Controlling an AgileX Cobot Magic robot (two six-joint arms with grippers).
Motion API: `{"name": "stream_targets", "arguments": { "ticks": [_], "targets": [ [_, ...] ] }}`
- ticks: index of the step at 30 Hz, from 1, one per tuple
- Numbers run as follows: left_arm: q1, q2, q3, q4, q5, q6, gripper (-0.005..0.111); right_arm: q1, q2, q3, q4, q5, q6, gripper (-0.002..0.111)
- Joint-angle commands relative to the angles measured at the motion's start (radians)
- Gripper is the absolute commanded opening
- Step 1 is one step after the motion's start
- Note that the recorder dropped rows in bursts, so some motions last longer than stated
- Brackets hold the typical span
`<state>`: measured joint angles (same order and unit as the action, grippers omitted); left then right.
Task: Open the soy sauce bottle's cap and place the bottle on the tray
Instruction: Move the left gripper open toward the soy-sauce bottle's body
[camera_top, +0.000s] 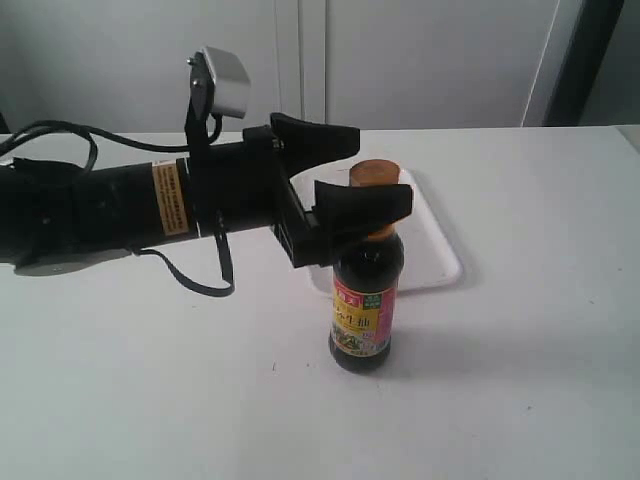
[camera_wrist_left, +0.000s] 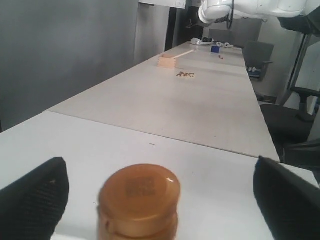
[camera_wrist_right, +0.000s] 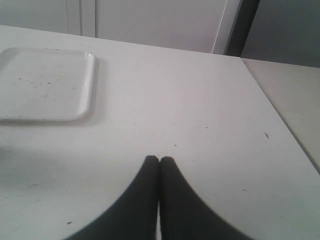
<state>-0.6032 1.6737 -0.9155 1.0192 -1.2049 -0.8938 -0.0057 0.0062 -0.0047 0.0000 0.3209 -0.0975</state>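
The left gripper needs to grab the soy sauce bottle by its labeled body (camera_top: 364, 306) next. This leaves the soy sauce bottle's orange-brown cap (camera_top: 375, 173) free to open.
The soy sauce bottle (camera_top: 364, 300) stands upright on the white table, just in front of the tray (camera_top: 436, 243). Its dark liquid and yellow-red label face the exterior camera. The orange-brown cap (camera_top: 375, 173) sits down flat on the neck. My left gripper (camera_top: 380, 167) reaches in from the left at cap height and is open wide, with one finger on each side of the cap (camera_wrist_left: 140, 196) and not touching it. In the left wrist view both black fingertips (camera_wrist_left: 36, 195) stand well apart from the cap. My right gripper (camera_wrist_right: 159, 160) is shut on nothing, low over bare table, with the tray (camera_wrist_right: 45, 85) farther off.
The left arm's black body (camera_top: 120, 205) and its loose cable (camera_top: 200, 275) lie across the table's left half. A seam to an adjoining table (camera_wrist_right: 280, 130) runs beside the right gripper. Far tables hold a small wooden item (camera_wrist_left: 169, 61), with office chairs (camera_wrist_left: 292, 125) alongside.
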Motion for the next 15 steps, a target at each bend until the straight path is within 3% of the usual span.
{"name": "stream_targets", "arguments": {
  "ticks": [1, 15],
  "targets": [
    [-0.035, 0.015, -0.006, -0.034, -0.005, 0.038, 0.105, -0.001, -0.006, 0.005, 0.0, -0.012, 0.0, 0.0],
    [-0.037, 0.136, -0.053, -0.063, 0.004, 0.069, 0.105, -0.001, -0.006, 0.005, 0.0, -0.01, 0.0, 0.0]
  ]
}}
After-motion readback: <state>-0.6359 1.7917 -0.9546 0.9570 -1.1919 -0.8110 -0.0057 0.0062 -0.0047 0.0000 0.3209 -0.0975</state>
